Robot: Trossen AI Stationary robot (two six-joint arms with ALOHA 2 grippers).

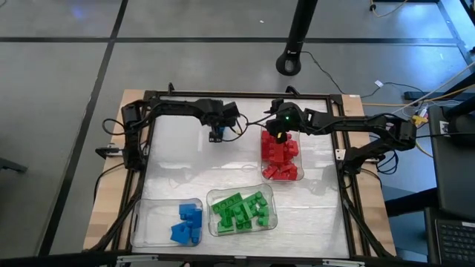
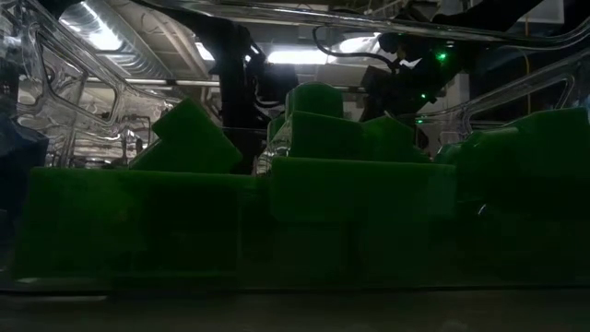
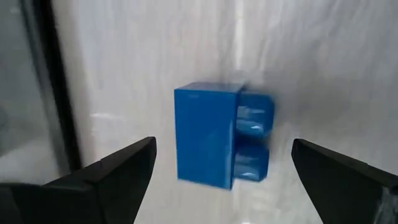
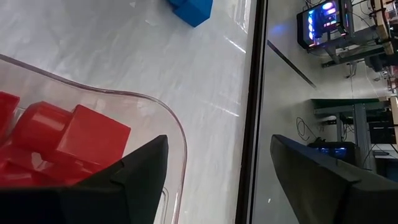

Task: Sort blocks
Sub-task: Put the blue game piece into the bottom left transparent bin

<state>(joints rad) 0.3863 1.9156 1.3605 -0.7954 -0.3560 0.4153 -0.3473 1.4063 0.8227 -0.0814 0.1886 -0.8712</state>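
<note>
The blue block (image 3: 208, 137) is still below the fingers of my left gripper in the left wrist view, so they would miss it if they closed now. My left gripper should go lower before it closes.
A single blue block (image 3: 221, 134) lies on its side on the white table top, studs pointing sideways. My left gripper (image 3: 224, 180) hovers over it at the table's far left-centre (image 1: 216, 133), open, one finger on either side of the block and clear of it. My right gripper (image 1: 276, 135) hangs open and empty over the far end of the tray of red blocks (image 1: 280, 157); its wrist view shows the tray's curved rim (image 4: 155, 102) and red blocks (image 4: 68, 134) below the fingers. The blue block (image 4: 193, 9) also shows there, farther off.
At the near edge stand a clear tray of blue blocks (image 1: 185, 222) and a clear tray of green blocks (image 1: 241, 210); the green blocks (image 2: 323, 175) fill the low view. A black frame (image 1: 237, 95) borders the table. Bare white surface lies between the trays.
</note>
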